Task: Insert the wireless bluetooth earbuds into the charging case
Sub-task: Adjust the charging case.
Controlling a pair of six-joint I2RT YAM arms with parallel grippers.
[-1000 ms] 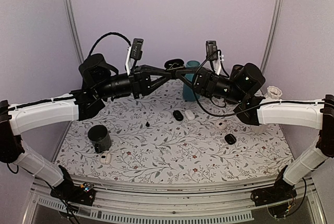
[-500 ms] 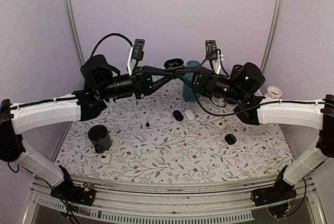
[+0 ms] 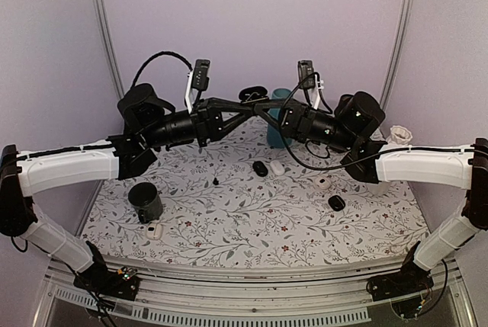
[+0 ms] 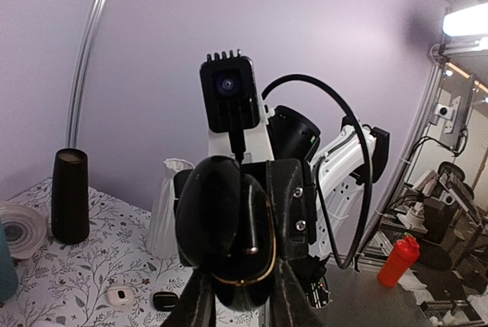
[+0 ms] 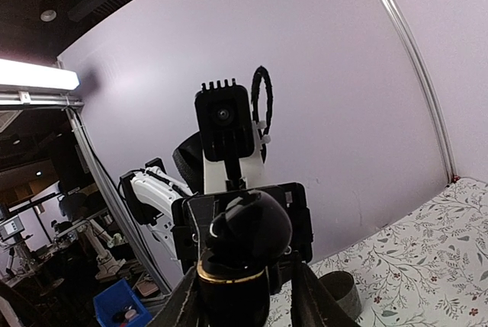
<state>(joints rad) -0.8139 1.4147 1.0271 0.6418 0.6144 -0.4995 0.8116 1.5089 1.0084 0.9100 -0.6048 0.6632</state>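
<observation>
The case's body below its gold rim (image 3: 255,104) (image 5: 234,298) is level with my fingers, so my right gripper needs to close on the case now.
The charging case (image 4: 217,228), glossy black with a gold rim, hangs in mid-air above the back of the table, where both grippers meet (image 3: 256,105). Its lid stands open. My left gripper (image 4: 240,285) is shut on the case's lower part. From the opposite side, my right gripper (image 5: 248,300) has its fingers either side of the case (image 5: 244,235), with a small gap showing at one finger. A tiny black earbud (image 3: 216,181) lies on the flowered cloth left of centre. No other earbud shows.
A black oval pod (image 3: 261,168) and a white pod (image 3: 277,167) lie mid-table. To the right are another white pod (image 3: 323,182) and a black pod (image 3: 336,203). A black cup (image 3: 145,202) and a white pod (image 3: 155,231) sit front left. A teal cup (image 3: 276,130) stands behind.
The right gripper's jaws have spread a little around the case. Both arms stay joined at the case, shifted very slightly left.
</observation>
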